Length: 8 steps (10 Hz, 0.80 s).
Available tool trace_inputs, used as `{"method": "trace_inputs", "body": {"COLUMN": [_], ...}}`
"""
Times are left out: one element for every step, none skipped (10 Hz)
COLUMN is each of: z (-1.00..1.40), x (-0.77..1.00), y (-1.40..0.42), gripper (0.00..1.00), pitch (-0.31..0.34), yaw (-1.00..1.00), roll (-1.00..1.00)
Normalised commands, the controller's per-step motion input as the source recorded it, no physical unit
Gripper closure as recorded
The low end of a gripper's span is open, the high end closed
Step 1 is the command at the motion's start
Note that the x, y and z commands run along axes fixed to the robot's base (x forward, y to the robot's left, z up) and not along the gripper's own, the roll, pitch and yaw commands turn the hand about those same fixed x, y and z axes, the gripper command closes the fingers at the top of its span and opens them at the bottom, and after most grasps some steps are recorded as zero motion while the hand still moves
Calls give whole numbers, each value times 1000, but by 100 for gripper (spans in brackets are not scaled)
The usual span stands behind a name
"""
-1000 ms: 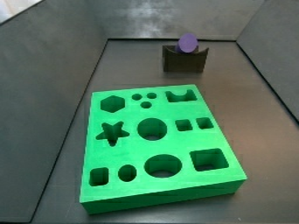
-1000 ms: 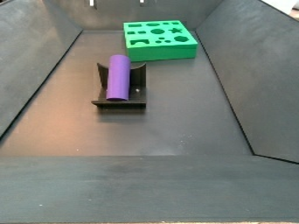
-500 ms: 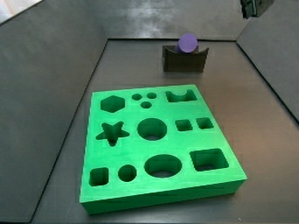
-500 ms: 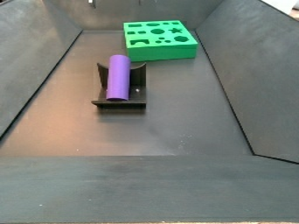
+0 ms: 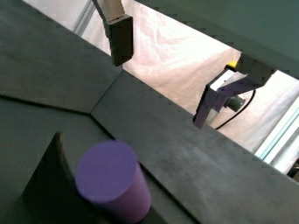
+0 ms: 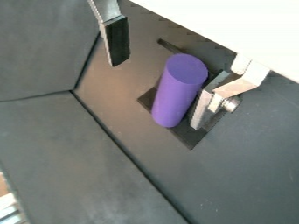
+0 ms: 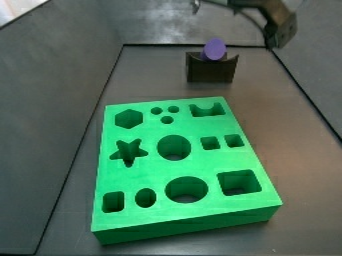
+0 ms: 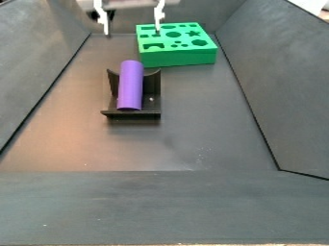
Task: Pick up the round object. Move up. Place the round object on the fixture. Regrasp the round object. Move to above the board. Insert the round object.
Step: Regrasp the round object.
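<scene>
My gripper reaches the purple peg next and picks it up by its curved sides. That leaves one round end free to enter the board's hole (image 7: 174, 146).
The round object, a purple cylinder peg (image 8: 130, 84), lies on its side in the notch of the dark fixture (image 8: 133, 108). In a side view its round end (image 7: 214, 48) shows atop the fixture (image 7: 211, 69). The green board (image 7: 181, 165) with cut-out holes lies flat on the floor, apart from the fixture (image 8: 176, 43). My gripper (image 8: 130, 13) is open and empty, high above the peg, and shows near the upper corner in a side view (image 7: 274, 25). In both wrist views the fingers (image 6: 115, 39) (image 5: 119, 39) stand wide apart with the peg (image 6: 179, 89) (image 5: 114, 179) below between them.
Dark sloping walls (image 8: 52, 77) enclose the dark floor (image 8: 193, 144) on all sides. The board takes up much of the floor at one end (image 7: 267, 205). A side wall (image 7: 310, 90) runs close beside the fixture.
My gripper has come down into both side views from above. The peg, fixture and board have not moved.
</scene>
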Motion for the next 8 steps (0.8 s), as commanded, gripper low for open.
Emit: {"method": "trace_inputs", "body": {"z": [-1000, -1000, -1000, -1000, -1000, -793, -644, -545], "x": [74, 81, 88, 97, 110, 96, 81, 72], "y": [54, 48, 45, 38, 33, 20, 13, 11], "gripper": [0, 0, 0, 0, 0, 0, 0, 0], "pitch": [-76, -100, -105, -97, -86, -64, -53, -44], "yaw": [91, 66, 42, 13, -5, -19, -24, -25], "roll": [78, 71, 60, 60, 60, 60, 61, 61]}}
